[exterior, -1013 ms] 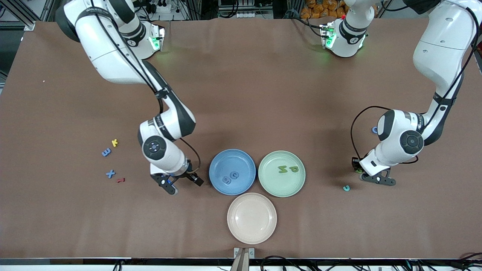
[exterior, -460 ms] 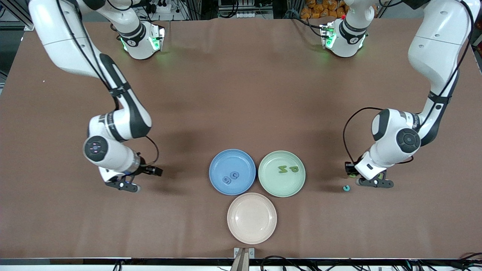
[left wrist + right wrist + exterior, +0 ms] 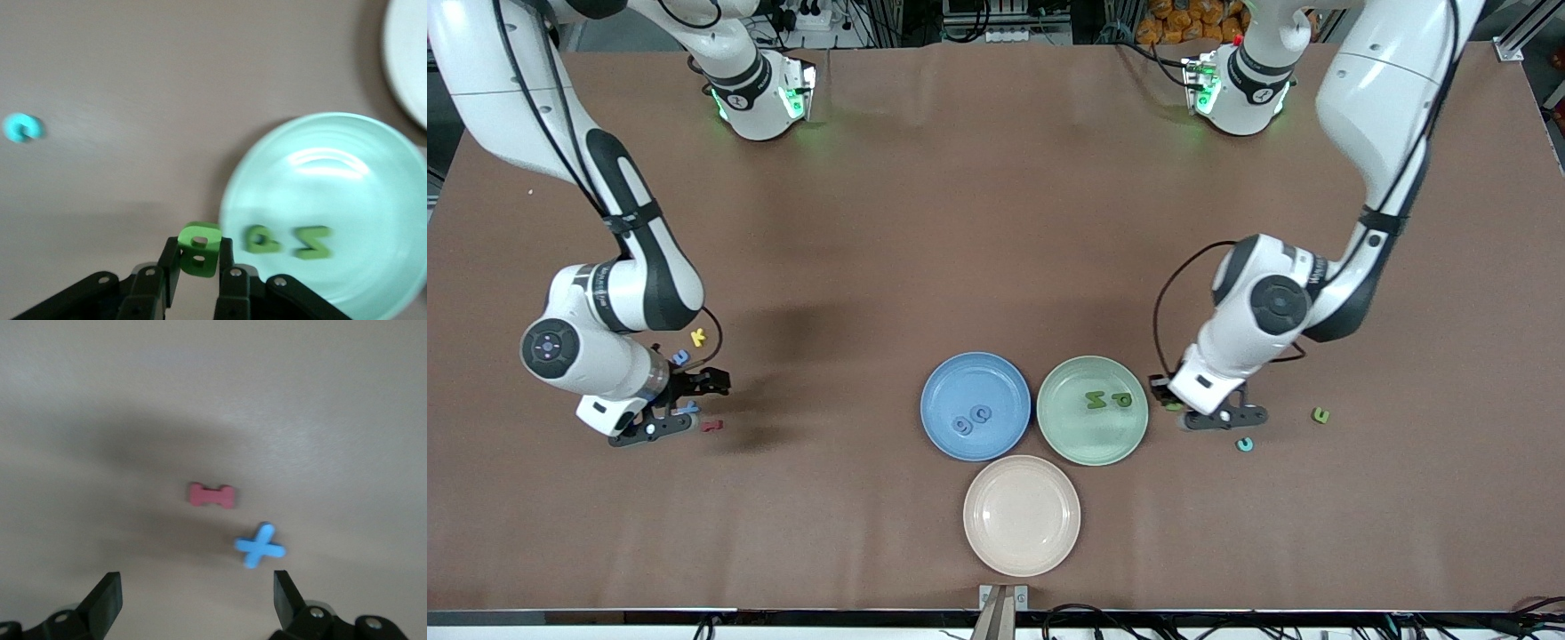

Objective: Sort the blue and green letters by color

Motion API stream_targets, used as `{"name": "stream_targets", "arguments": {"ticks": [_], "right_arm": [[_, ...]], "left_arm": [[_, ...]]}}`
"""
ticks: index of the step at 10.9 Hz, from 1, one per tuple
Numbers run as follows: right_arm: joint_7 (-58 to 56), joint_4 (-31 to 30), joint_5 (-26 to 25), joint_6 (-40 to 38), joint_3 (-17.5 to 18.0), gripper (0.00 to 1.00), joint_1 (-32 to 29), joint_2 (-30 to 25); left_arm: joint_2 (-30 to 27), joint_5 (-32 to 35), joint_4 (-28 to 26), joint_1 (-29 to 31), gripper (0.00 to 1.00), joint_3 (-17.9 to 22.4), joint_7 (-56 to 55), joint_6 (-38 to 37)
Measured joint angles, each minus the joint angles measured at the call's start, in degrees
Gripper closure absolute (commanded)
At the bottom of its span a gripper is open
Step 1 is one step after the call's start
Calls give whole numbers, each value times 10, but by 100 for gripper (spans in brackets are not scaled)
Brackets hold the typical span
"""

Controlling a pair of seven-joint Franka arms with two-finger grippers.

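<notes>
My left gripper moves the green letter [image 3: 1174, 406] toward the green plate, before releasing it. The letter hangs short of the plate's rim and would miss if I opened now.
My left gripper [image 3: 1174, 405] [image 3: 199, 257] is shut on a green letter [image 3: 199, 248], just off the rim of the green plate [image 3: 1087, 437] [image 3: 347, 173] toward the left arm's end. Two green letters [image 3: 1107, 400] [image 3: 260, 238] lie in that plate. The blue plate [image 3: 971, 382] beside it holds two blue letters [image 3: 971, 420]. My right gripper [image 3: 676, 412] [image 3: 193, 600] hangs open over a blue X letter [image 3: 690, 408] [image 3: 260, 547]. A second blue letter [image 3: 680, 357] lies farther from the front camera. Another green letter [image 3: 1320, 414] rests on the table toward the left arm's end.
A dark red letter [image 3: 711, 426] [image 3: 211, 495] lies beside the blue X and a yellow letter [image 3: 698, 337] by the other blue one. A teal letter [image 3: 1243, 444] [image 3: 23, 127] sits near my left gripper. An empty white plate [image 3: 1022, 515] stands nearest the front camera.
My right arm swung from beside the blue plate toward its own end, stopping over the blue X. My left gripper carried the green letter toward the green plate, uncovering a green letter on the table.
</notes>
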Motion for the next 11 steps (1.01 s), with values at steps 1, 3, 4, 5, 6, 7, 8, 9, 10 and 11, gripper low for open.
{"name": "stream_targets", "arguments": {"ticks": [1,3,4,5,6,7,8,9,10,11], "right_arm": [[-52,-15,-3,33,0,0,-13,0],[-135,-47,-20,94,-1,0,-33,1],[-170,-54,-24,113,-2,0,-41,3],[-193,-56,-26,126,-2,0,-46,6],[-202,-57,-27,130,-2,0,-47,7],[-207,-57,-28,136,-1,0,-46,10],[-218,-57,-29,144,1,0,-46,13],[-243,-56,-29,153,0,0,-46,19],[-264,-56,-29,162,-1,0,-48,25],[-275,-54,-29,168,-2,0,-50,31]], "left_arm": [[4,0,8,-28,100,4,-44,-2],[23,0,31,-88,13,27,-110,-3],[34,0,40,-109,0,39,-126,-3],[41,0,47,-120,0,47,-127,-3],[44,0,49,-122,0,51,-127,-3],[44,5,51,-120,0,55,-123,-3],[44,10,53,-116,0,58,-113,-4],[43,12,54,-106,0,60,-85,-13],[41,13,55,-91,0,60,-44,-29],[38,14,56,-70,0,60,0,-43]]}}
